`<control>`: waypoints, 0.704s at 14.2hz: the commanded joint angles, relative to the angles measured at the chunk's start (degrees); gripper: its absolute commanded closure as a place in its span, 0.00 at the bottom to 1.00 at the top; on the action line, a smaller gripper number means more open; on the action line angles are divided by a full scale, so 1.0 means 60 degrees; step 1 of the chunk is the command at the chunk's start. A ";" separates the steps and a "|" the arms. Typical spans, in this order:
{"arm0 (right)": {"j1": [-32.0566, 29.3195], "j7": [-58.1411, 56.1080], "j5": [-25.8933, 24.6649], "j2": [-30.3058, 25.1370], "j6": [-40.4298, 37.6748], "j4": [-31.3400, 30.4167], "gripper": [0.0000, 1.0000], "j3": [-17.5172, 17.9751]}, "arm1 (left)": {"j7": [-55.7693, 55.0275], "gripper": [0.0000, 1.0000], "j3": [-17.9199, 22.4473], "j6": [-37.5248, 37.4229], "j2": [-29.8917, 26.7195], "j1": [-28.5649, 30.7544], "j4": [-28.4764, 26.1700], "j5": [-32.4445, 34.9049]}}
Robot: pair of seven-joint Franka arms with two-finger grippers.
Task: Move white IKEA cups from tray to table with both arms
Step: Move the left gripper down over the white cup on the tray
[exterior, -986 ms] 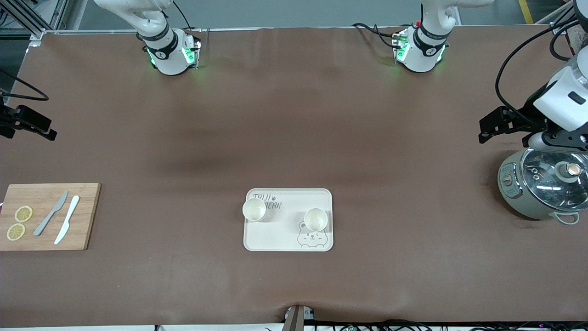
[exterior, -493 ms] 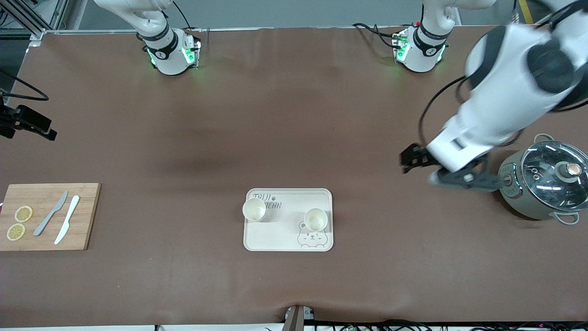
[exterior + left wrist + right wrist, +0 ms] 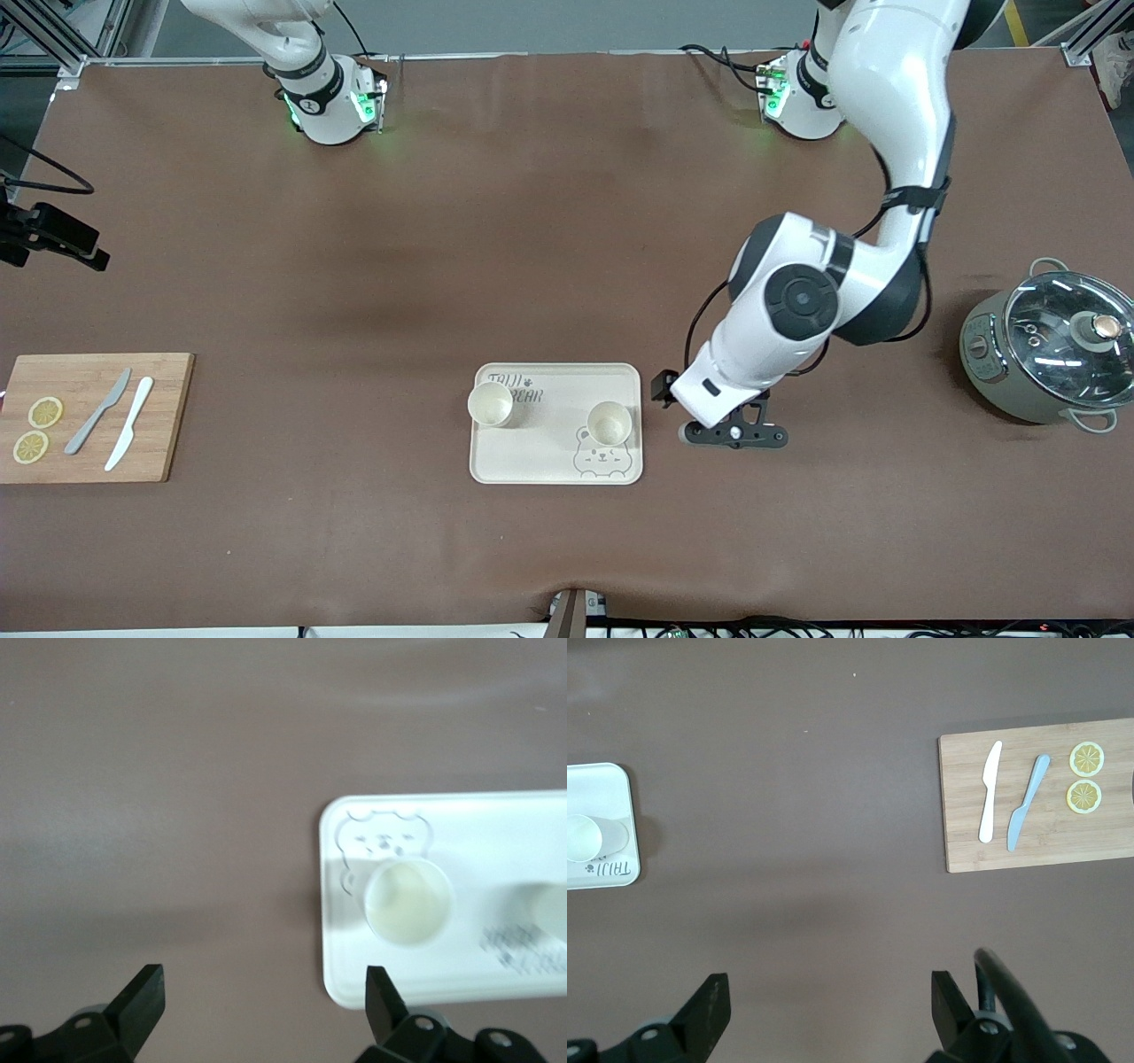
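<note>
Next, my left gripper grabs the white cup by its rim (image 3: 628,416) to move the white cup by the bear drawing (image 3: 601,459) off the tray.
Two white IKEA cups stand upright on the bear-printed tray (image 3: 540,456): one (image 3: 490,403) at the corner toward the right arm's end, the other (image 3: 609,423) by the bear drawing. My left gripper (image 3: 733,436) is open and empty, low over the table just beside the tray's edge toward the left arm's end. In the left wrist view the left gripper (image 3: 264,992) stands off the tray (image 3: 461,819), with the nearer cup (image 3: 409,904) close by. My right gripper (image 3: 93,252) waits at the right arm's end of the table; in the right wrist view it (image 3: 828,1001) is open and empty over bare table.
A wooden cutting board (image 3: 164,416) with two knives and two lemon slices lies at the right arm's end. A grey pot with a glass lid (image 3: 1050,350) stands at the left arm's end. The brown table lies bare around the tray.
My left arm has swung from over the pot down toward the tray and now hovers beside it. The right arm and both cups have not moved.
</note>
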 commanded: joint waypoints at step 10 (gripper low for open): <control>0.0203 0.0017 0.0038 0.1016 0.0084 0.0166 0.00 -0.0001 | -0.1863 0.00 0.0911 0.2360 0.2055 -0.1641 0.0476 0.0097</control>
